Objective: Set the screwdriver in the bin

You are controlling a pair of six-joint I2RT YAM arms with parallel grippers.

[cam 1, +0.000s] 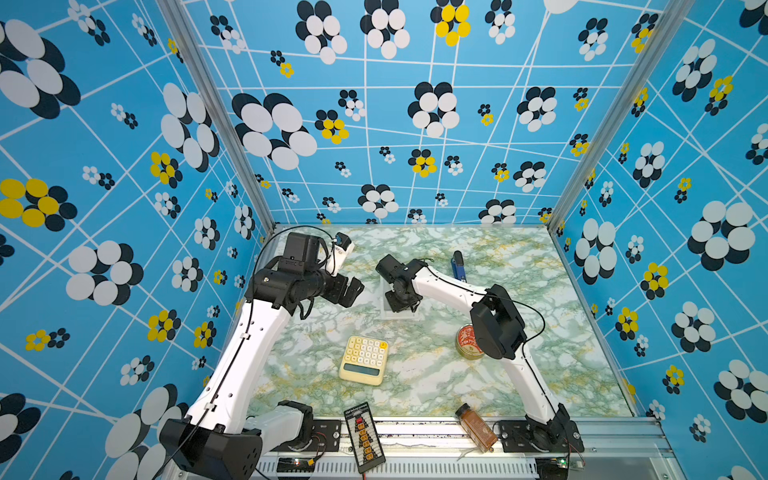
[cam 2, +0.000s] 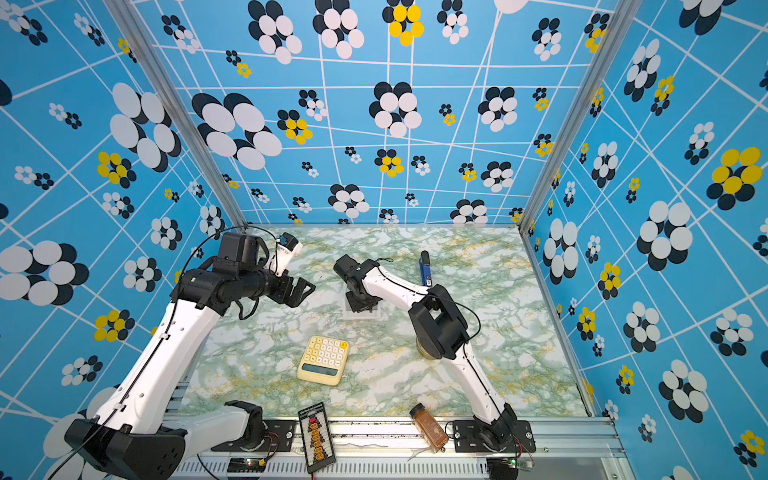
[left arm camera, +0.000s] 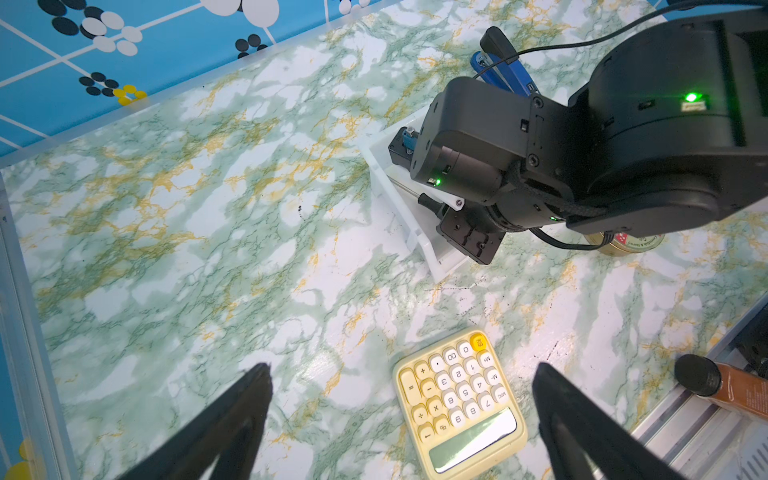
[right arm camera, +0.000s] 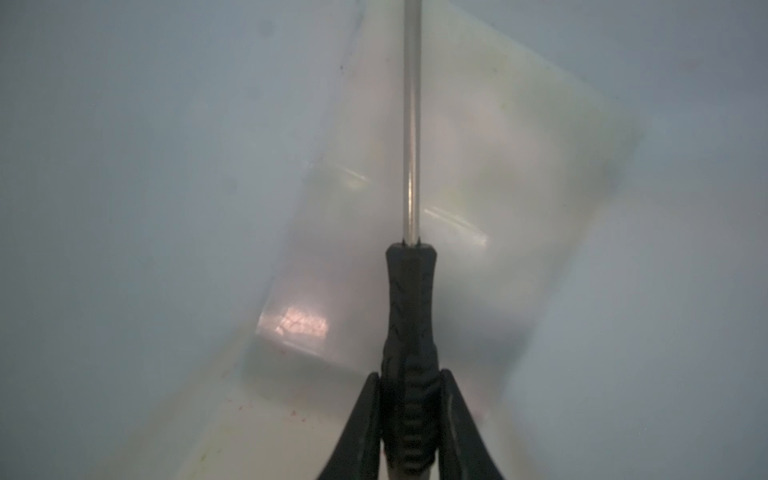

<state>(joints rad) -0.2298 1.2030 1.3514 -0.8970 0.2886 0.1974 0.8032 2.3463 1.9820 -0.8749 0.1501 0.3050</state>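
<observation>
My right gripper opens next, since the screwdriver's shaft (left arm camera: 405,187) and handle lie over the bin's flat bottom, inside its sides, and would come to rest inside.
The screwdriver (right arm camera: 409,291), with its black handle and thin silver shaft, points into the white translucent bin (right arm camera: 540,174). My right gripper (right arm camera: 409,376) is shut on the handle, one finger pressed to each side. In both top views the right gripper (cam 1: 401,301) (cam 2: 362,301) reaches down into the bin (cam 1: 400,317) (cam 2: 362,313) and hides the screwdriver. The left wrist view shows the screwdriver's shaft (left arm camera: 405,187) low inside the bin (left arm camera: 419,245). My left gripper (cam 1: 353,291) (left arm camera: 403,368) hangs open and empty, left of the bin and above the table.
A yellow calculator (cam 1: 363,359) lies in front of the bin. A blue-and-black stapler (cam 1: 458,266) lies behind the right arm, and a red-lidded tin (cam 1: 467,338) sits under its elbow. A spice bottle (cam 1: 476,428) and a black connector board (cam 1: 363,436) rest at the front rail.
</observation>
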